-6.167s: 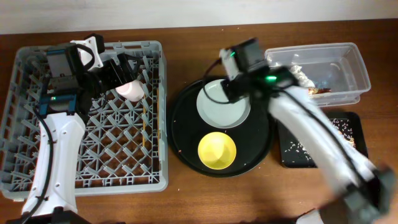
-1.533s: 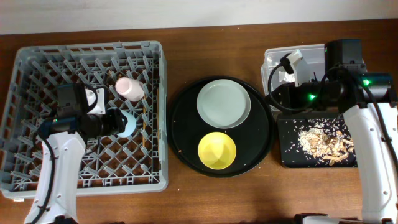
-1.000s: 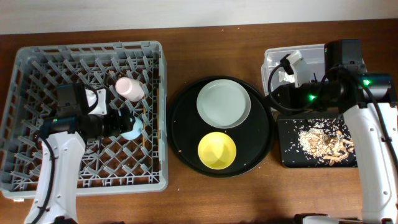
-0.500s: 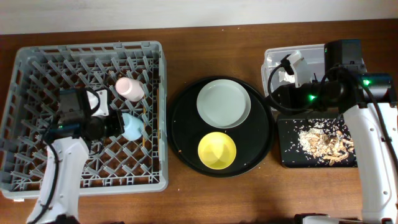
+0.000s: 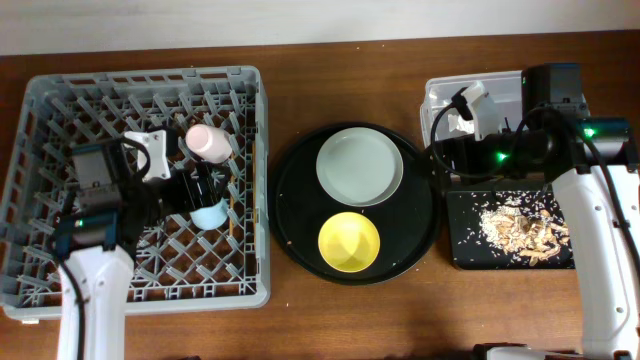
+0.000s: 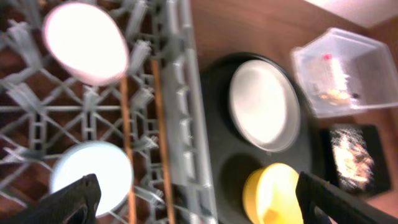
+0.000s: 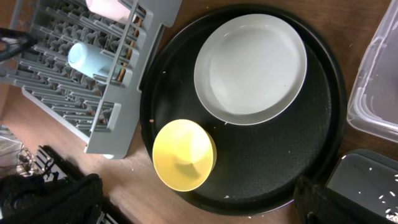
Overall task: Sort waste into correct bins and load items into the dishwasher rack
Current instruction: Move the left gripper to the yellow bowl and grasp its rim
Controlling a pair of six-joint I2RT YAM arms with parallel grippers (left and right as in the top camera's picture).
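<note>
Next, the left gripper grips the yellow bowl [image 5: 349,241] by its rim, which leaves the opposite edge free to load tilted into the dishwasher rack.
The dishwasher rack [image 5: 60,130] fills the left of the table. In it lie a pink cup [image 5: 206,141] and a blue cup [image 5: 209,214], with chopsticks [image 6: 159,124] beside them. My left gripper [image 5: 197,187] hovers open just above the blue cup, holding nothing; its dark fingertips [image 6: 74,200] frame the left wrist view. A grey-green plate [image 5: 360,166] and a yellow bowl [image 5: 349,241] sit on the round black tray [image 5: 290,195]. My right gripper [image 5: 445,155] is open and empty at that tray's right rim. Beige food scraps [image 5: 522,228] lie in the small black tray [image 5: 462,250].
The clear tub [image 5: 445,95] stands at the back right, mostly covered by my right arm; something brownish shows in it, blurred, in the left wrist view. Bare wooden table runs along the front and between rack and round tray.
My left gripper has let go of the blue cup and drawn back; the cup stays in the rack. My right arm has moved up and to the right.
</note>
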